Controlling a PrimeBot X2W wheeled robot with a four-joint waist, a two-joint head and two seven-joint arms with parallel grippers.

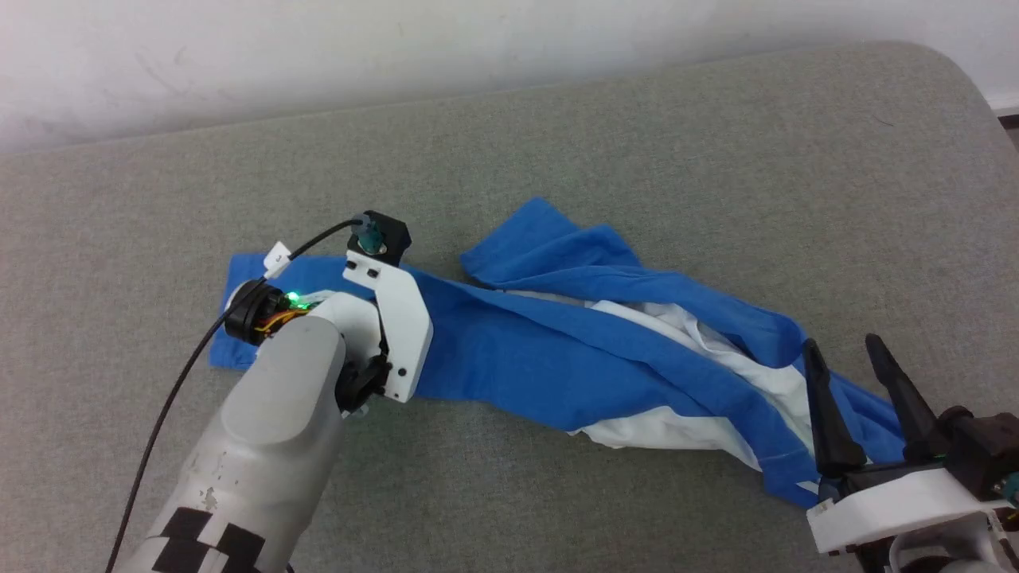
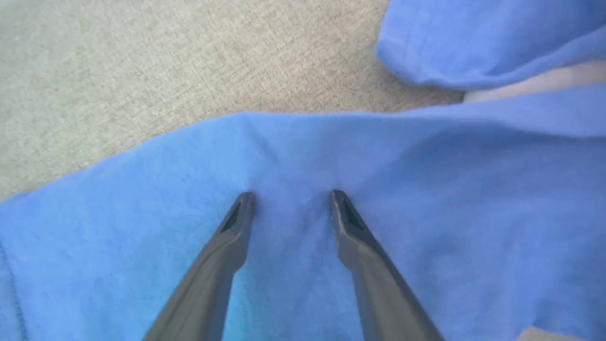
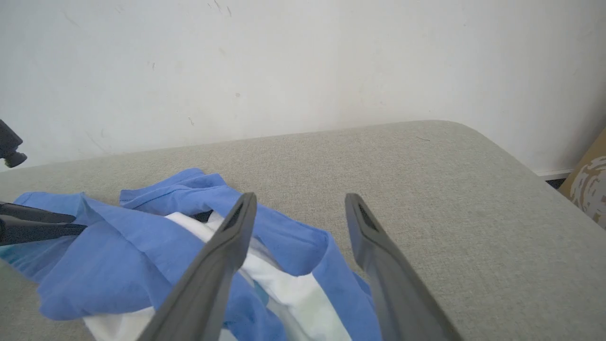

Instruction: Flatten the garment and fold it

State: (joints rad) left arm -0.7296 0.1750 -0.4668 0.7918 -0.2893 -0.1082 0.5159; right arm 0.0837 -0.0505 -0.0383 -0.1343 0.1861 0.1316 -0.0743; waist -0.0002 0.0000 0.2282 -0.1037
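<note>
My left gripper takes hold of the blue sleeve by its end section (image 2: 290, 193) next, to spread the bunched garment out flat.
The garment (image 1: 557, 358) lies bunched in a long diagonal heap, blue sleeves over a white body (image 1: 677, 430). One blue sleeve end (image 1: 239, 274) lies flat at the left. My left wrist (image 1: 390, 318) points down onto that sleeve and hides its fingers in the head view. In the left wrist view the left gripper (image 2: 291, 194) is open, both tips resting on the blue cloth (image 2: 426, 189), which puckers slightly between them. My right gripper (image 1: 842, 342) stands open over the garment's right end. From its own wrist, the right gripper (image 3: 300, 196) holds nothing and hovers above the garment (image 3: 118, 255).
The garment lies on a grey padded surface (image 1: 637, 159) with a white wall (image 1: 318, 48) behind it and a rounded corner at the far right (image 1: 955, 79). A black cable (image 1: 175, 374) runs off my left wrist. A brown patterned thing (image 3: 587, 184) stands beyond the right edge.
</note>
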